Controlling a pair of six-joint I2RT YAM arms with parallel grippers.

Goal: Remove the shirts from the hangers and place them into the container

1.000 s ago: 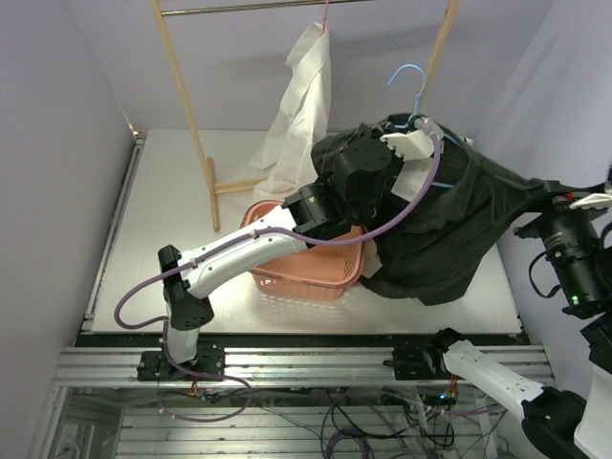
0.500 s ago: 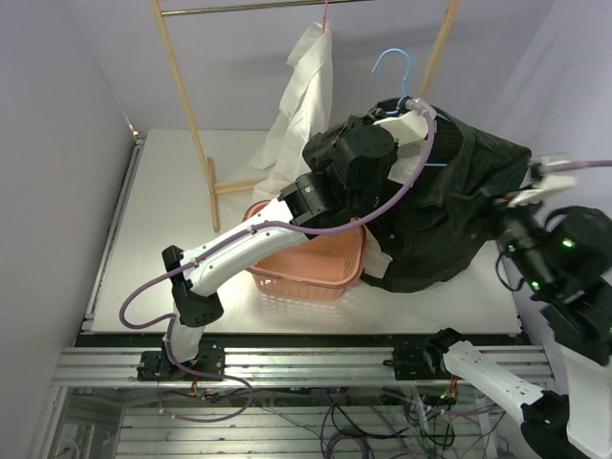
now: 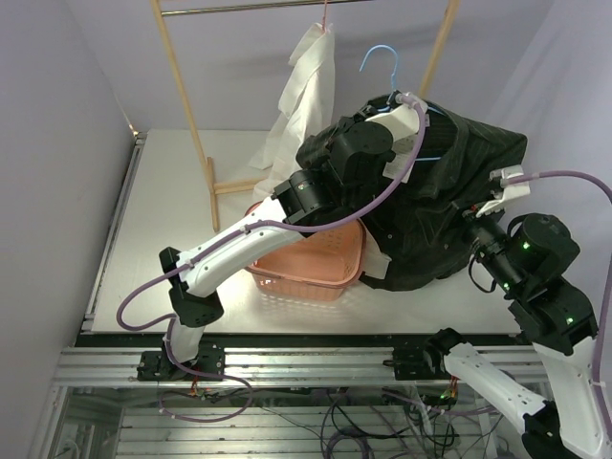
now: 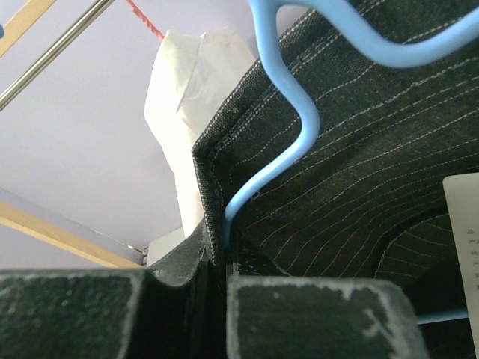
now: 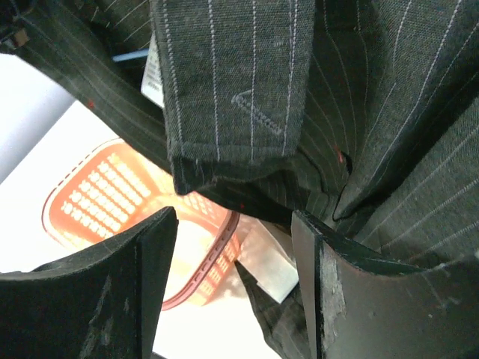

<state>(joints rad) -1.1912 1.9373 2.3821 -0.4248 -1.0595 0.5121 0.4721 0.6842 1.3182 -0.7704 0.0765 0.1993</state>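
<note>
My right gripper grabs the shirt's side folds next, away from the held collar, to draw the dark shirt off the hanger.
My left gripper [image 3: 406, 103] holds the dark pinstriped shirt [image 3: 449, 182] up above the table, still draped on the light blue hanger [image 3: 382, 65]. In the left wrist view its jaws [image 4: 217, 273] are shut on the shirt's collar edge [image 4: 224, 149], and the blue hanger wire [image 4: 292, 112] runs down into them. My right gripper [image 3: 497, 191] is open at the shirt's right side, with shirt folds [image 5: 239, 90] just above its fingers [image 5: 236, 247]. The salmon-pink container [image 3: 316, 263] stands below the left arm. The cream-white shirt [image 3: 301, 105] hangs on the pink hanger [image 3: 325, 14].
The wooden rack frame [image 3: 186, 115] and its metal rod [image 3: 249, 8] stand at the back of the white table [image 3: 163, 220]. The container's rim [image 5: 90, 194] shows beneath the right fingers. Purple walls close in both sides.
The left gripper has raised the dark shirt and blue hanger up and to the left. The right arm has swung in from the far right to the shirt's right side.
</note>
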